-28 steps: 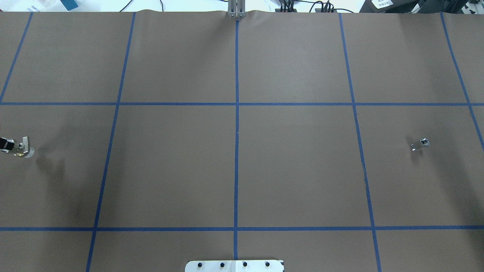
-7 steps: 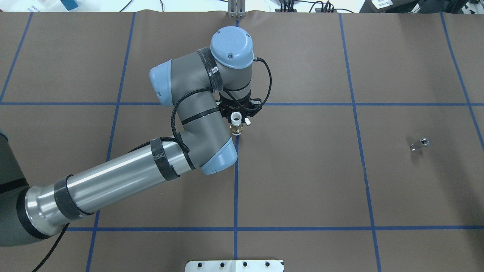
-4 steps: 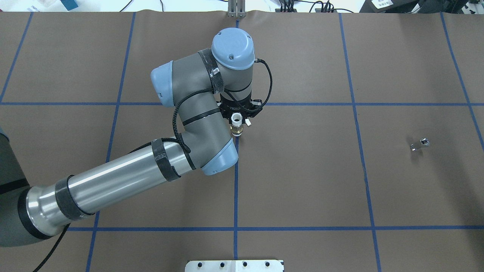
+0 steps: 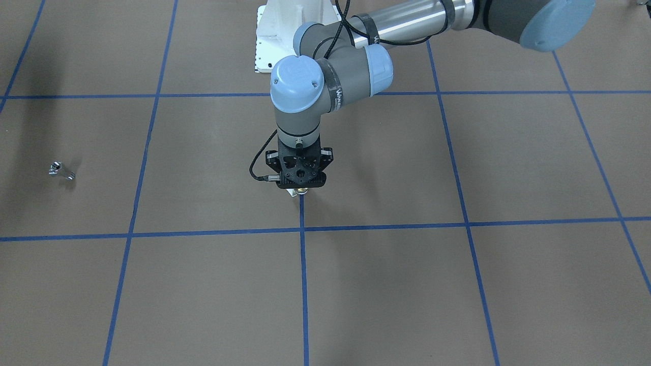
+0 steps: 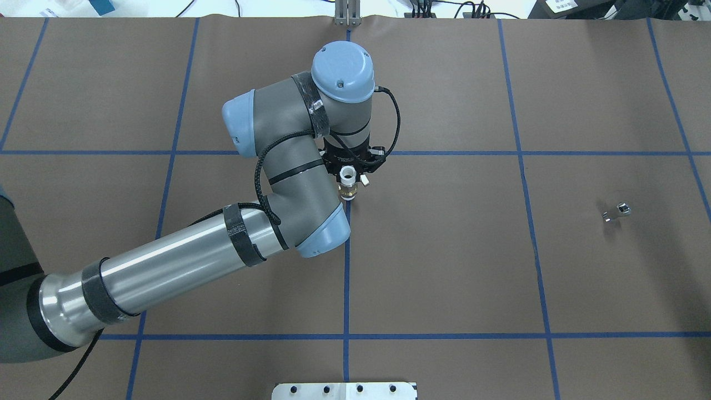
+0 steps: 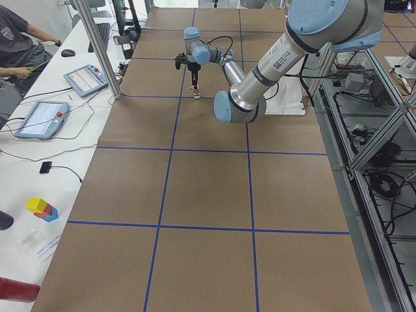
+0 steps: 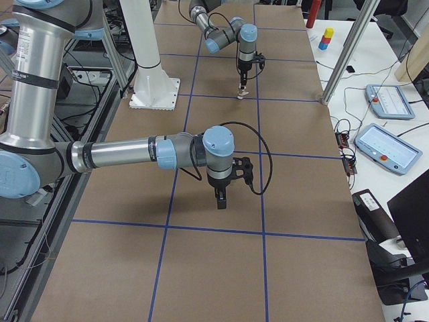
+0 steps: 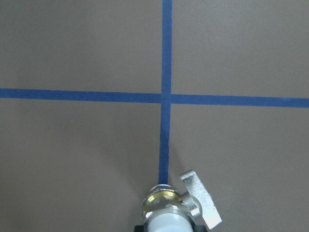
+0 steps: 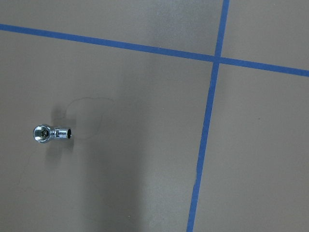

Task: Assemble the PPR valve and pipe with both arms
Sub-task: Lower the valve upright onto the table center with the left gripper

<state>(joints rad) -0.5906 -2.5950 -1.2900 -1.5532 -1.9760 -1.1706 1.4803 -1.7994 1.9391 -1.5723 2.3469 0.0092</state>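
The PPR valve's lower ring meets the blue tape line, so the valve would stay upright there. My left gripper should open now.
My left gripper hangs over the table's centre, where the blue tape lines cross, and is shut on the PPR valve. The valve stands upright with a white ring end on top, brass below and its small handle to one side. The left wrist view shows its brass end and handle just above the paper. The pipe, a small chrome piece, lies alone at the right. It also shows in the front view and in the right wrist view. My right gripper shows only in the exterior right view, so I cannot tell if it is open or shut.
The brown paper carries a blue tape grid. The white bolted pedestal sits at the near edge. A metal post stands at the far edge. Operator tablets and cables lie on the side bench.
The left arm carried the valve from the table's far left edge to the centre. In the last second it has barely moved. The pipe has not moved.
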